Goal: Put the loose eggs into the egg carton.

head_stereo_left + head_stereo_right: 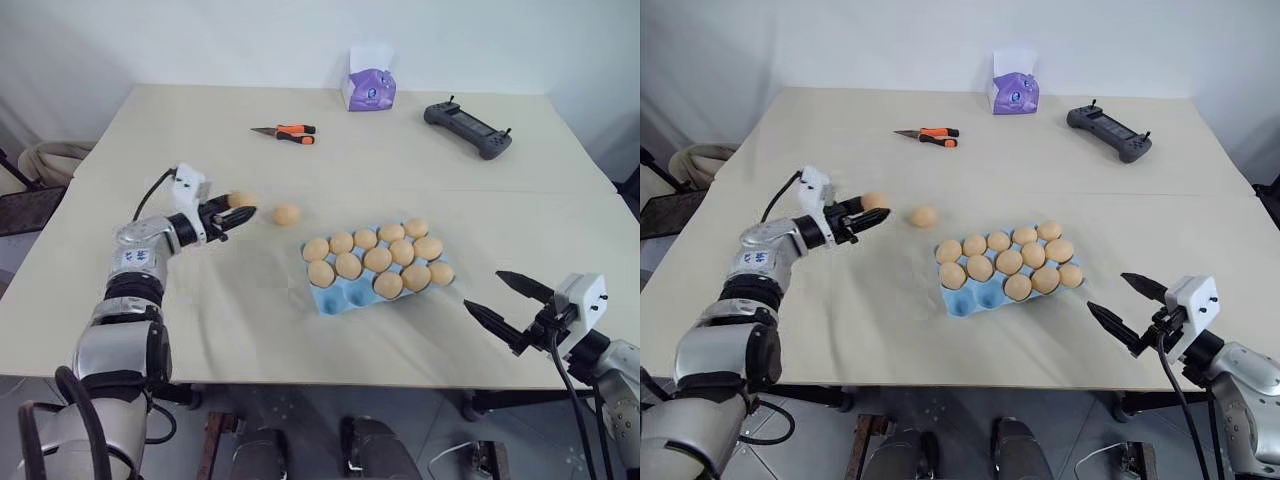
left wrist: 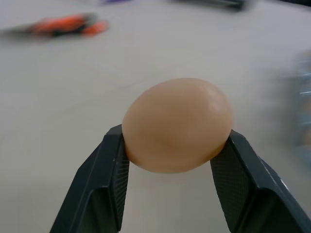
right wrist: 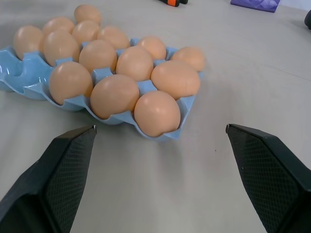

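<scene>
My left gripper should keep holding the egg (image 1: 241, 200) from here and first move about 17 cm across, to the carton's empty cups, and about 3 cm down. Above the table, short of the cups, the egg would miss the carton (image 1: 340, 297) if I opened now.
My left gripper (image 1: 243, 209) is shut on one loose egg (image 2: 177, 124), pale tan, held just above the table at the left of the middle. A second loose egg (image 1: 286, 214) lies on the table just right of it, apart from the fingers. The light blue egg carton (image 1: 340, 297) sits right of centre, holding several eggs (image 1: 377, 259); its near-left cups are bare. My right gripper (image 1: 484, 290) stands open near the table's front right edge, short of the carton's (image 3: 187, 104) near corner, with nothing between its fingers.
A purple-and-white tissue box (image 1: 370, 88) stands at the far edge. An orange-handled cutter (image 1: 290, 132) lies at the back left of centre, and a black controller (image 1: 467, 129) at the back right. The table's (image 1: 250, 330) front edge runs close under my right gripper.
</scene>
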